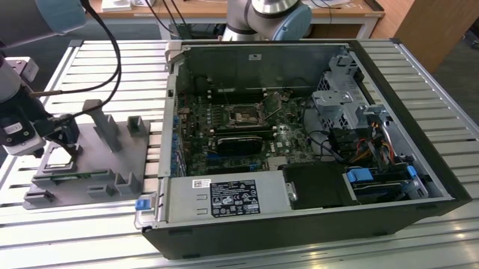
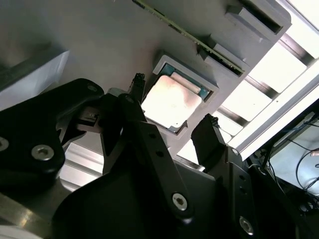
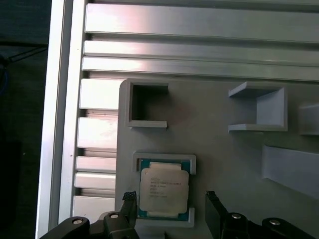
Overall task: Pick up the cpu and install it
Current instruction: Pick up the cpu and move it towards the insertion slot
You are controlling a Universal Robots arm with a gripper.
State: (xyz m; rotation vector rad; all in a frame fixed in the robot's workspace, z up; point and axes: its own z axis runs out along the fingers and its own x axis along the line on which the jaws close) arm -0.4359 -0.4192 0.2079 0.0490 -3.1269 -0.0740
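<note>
Next, my gripper grips the cpu by its open side edges, since the tray's raised brackets wrap the cpu's two ends.
The cpu (image 3: 163,190), a small square chip with a silvery top, lies flat in a shallow pocket of the grey tray (image 3: 224,149). My gripper (image 3: 171,197) is open, with one black finger on each side of the chip and a gap left to it. The second wrist view has the cpu (image 2: 172,102) between the same two fingertips (image 2: 137,82). In the exterior view the gripper (image 1: 64,148) hangs low over the tray (image 1: 112,162) at the exterior view's left, right above the cpu (image 1: 60,166).
An open computer case (image 1: 299,140) lies to the exterior view's right of the tray, its motherboard socket (image 1: 245,116) uncovered. A thin green memory stick (image 1: 71,178) rests in the tray near the cpu. Grey upright holders (image 1: 101,120) stand on the tray. Cables hang from the arm.
</note>
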